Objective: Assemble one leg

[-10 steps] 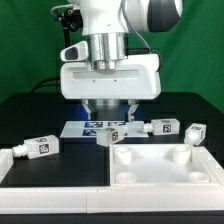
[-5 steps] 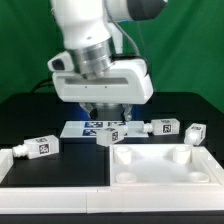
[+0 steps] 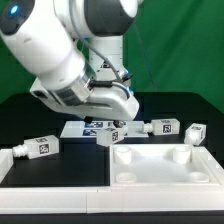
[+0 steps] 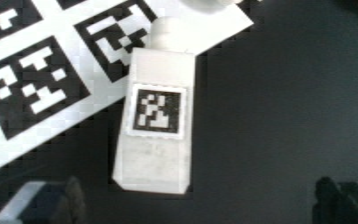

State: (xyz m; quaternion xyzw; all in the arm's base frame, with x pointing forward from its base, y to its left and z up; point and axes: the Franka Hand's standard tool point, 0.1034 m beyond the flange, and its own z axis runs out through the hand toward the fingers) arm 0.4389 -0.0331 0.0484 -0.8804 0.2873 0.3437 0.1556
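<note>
My gripper lowers before closing on the white leg [image 4: 155, 150], since in the wrist view black table shows between my fingers and the leg below.
Several identical white legs with square tags lie on the black table. One leg [image 3: 112, 135] lies at the middle, against the marker board [image 3: 88, 127]. It lies left of centre in the wrist view [image 4: 158, 120], flat with its tag facing up and its round stub pointing away from the fingers. My gripper [image 3: 103, 118] hangs tilted just above and behind this leg. In the wrist view the gripper [image 4: 197, 205] is open and empty. Its dark fingers [image 4: 51, 200] stand wide apart, one on each side, and touch nothing.
Another leg [image 3: 35, 147] lies at the exterior view's left, and two more [image 3: 165, 127] [image 3: 195, 131] at its right. A large white tray-like frame with round sockets [image 3: 165, 172] sits at the front right. The marker board's tags show beside the leg in the wrist view [image 4: 43, 70].
The arm has swung and tilted toward the exterior view's left, and the hand has turned from square-on to slanted. The legs and the frame have not moved.
</note>
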